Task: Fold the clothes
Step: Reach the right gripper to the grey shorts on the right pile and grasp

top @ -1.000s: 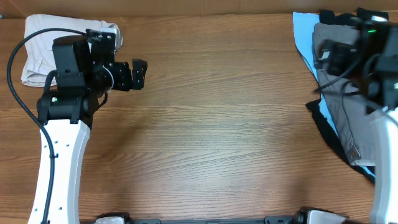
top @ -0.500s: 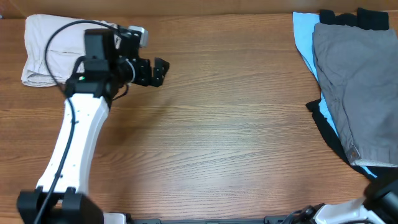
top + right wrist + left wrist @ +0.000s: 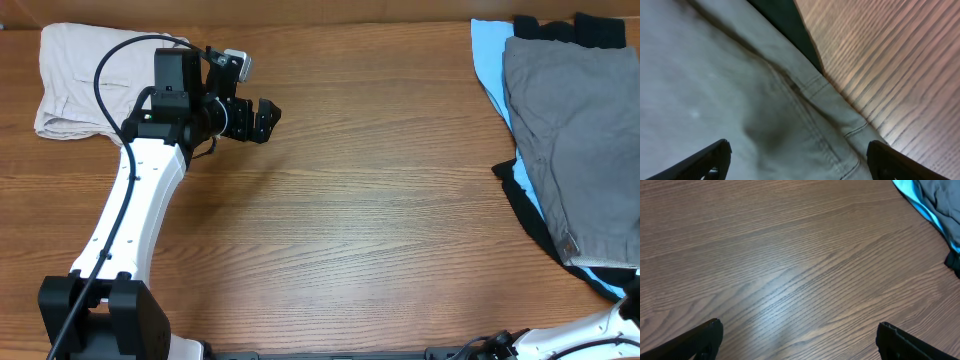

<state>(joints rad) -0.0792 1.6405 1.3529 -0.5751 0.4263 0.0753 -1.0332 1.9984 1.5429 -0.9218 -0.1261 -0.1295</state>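
Observation:
The robot's right gripper will next take hold of the stitched seam near the hem corner (image 3: 823, 143), so it can pull the grey shorts (image 3: 730, 90) onto empty table for folding.
The grey shorts (image 3: 575, 130) lie flat at the table's right edge, on top of a blue cloth (image 3: 487, 60) and a black garment (image 3: 525, 210). My left gripper (image 3: 264, 118) is open and empty over bare wood at the upper left, far from the shorts. In the left wrist view its fingertips (image 3: 705, 337) frame bare table, with the blue cloth (image 3: 920, 200) at the top right. My right gripper (image 3: 800, 160) is open just above the grey shorts (image 3: 730, 90), near a stitched seam and hem corner. It is out of the overhead view.
A folded beige garment (image 3: 70, 80) lies at the back left corner behind my left arm. The black garment (image 3: 785, 25) shows beside the shorts in the right wrist view. The wooden table (image 3: 350, 220) spreads between the two piles.
My left arm has swung right, away from the beige pile. My right arm has dropped low over the shorts, and its gripper has left the overhead view.

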